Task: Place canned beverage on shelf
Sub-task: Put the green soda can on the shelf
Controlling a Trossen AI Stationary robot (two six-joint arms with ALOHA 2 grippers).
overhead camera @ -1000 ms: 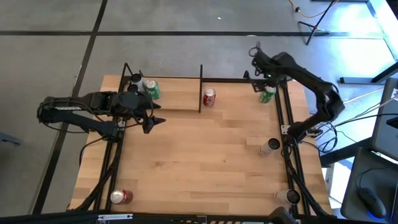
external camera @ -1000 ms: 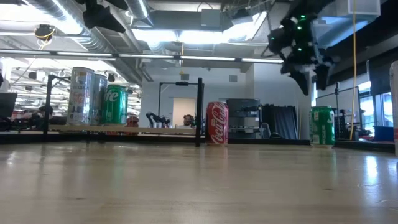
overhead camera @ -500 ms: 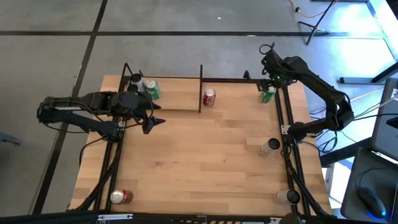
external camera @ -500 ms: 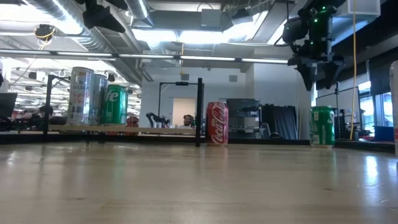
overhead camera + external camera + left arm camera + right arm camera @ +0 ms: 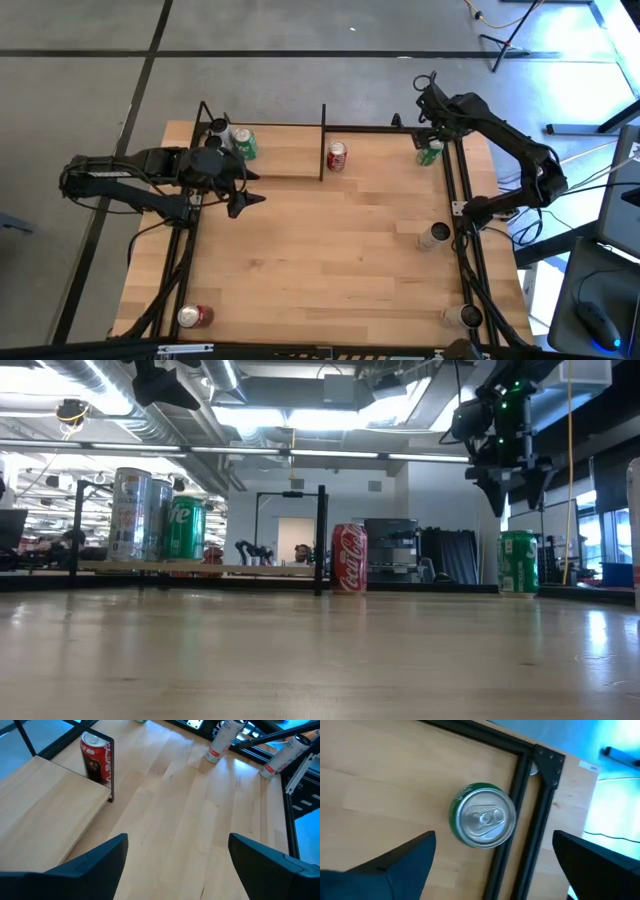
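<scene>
I need to grab the green can by its rimmed top [image 5: 432,146] with my right gripper next. Then I can place the green can on the shelf [image 5: 285,160].
The shelf [image 5: 285,160], a light-wood board in black rods, stands at the table's far left and carries two silver cans [image 5: 220,131] and a green can [image 5: 245,146]. A red cola can [image 5: 337,156] stands upright on the table just right of the shelf. Another green can [image 5: 430,152] stands upright at the far right; it also shows in the low view [image 5: 517,563]. My right gripper [image 5: 495,865] hangs open above this can [image 5: 482,816], pointing down, apart from it. My left gripper [image 5: 256,185] is open and empty at the shelf's near edge.
Black frame rails [image 5: 463,200] run along the table's right side, close to the green can [image 5: 520,795]. Two pale cans [image 5: 433,235] [image 5: 466,315] stand upright by the right rail, and a red can [image 5: 192,316] sits at the near left corner. The table's middle [image 5: 330,250] is bare wood.
My right gripper has gone toward the table's right edge and now stands over the green can at the far right. The cans have kept still.
</scene>
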